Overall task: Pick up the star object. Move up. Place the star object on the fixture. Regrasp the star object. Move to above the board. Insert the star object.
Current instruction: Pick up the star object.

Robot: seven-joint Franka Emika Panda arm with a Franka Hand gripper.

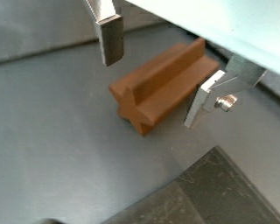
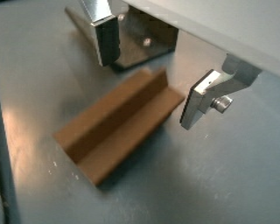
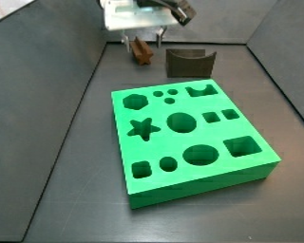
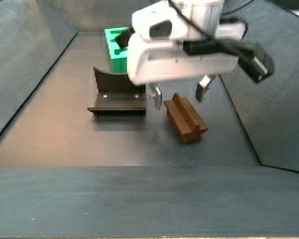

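My gripper grabs the star object across its long ridged body [image 3: 142,51] [image 1: 160,80] next, to set it onto the fixture.
The star object [image 1: 160,87] is a long brown wooden piece with a star-shaped end, lying flat on the grey floor. It shows in both wrist views [image 2: 116,127] and in both side views [image 3: 141,50] [image 4: 183,118]. My gripper [image 1: 157,70] hangs open just over it, one silver finger [image 1: 108,39] on each side and neither touching it. In a side view the gripper [image 4: 177,91] stands over the piece's far end. The dark fixture [image 4: 115,99] stands beside the piece, close behind one finger [image 2: 143,44]. The green board [image 3: 193,142] lies apart from them.
Dark sloping walls [image 3: 53,76] enclose the floor on both sides. In a side view the fixture [image 3: 189,62] stands between the star object and the board's far edge. The board's star-shaped hole [image 3: 142,128] is on the side towards one wall.
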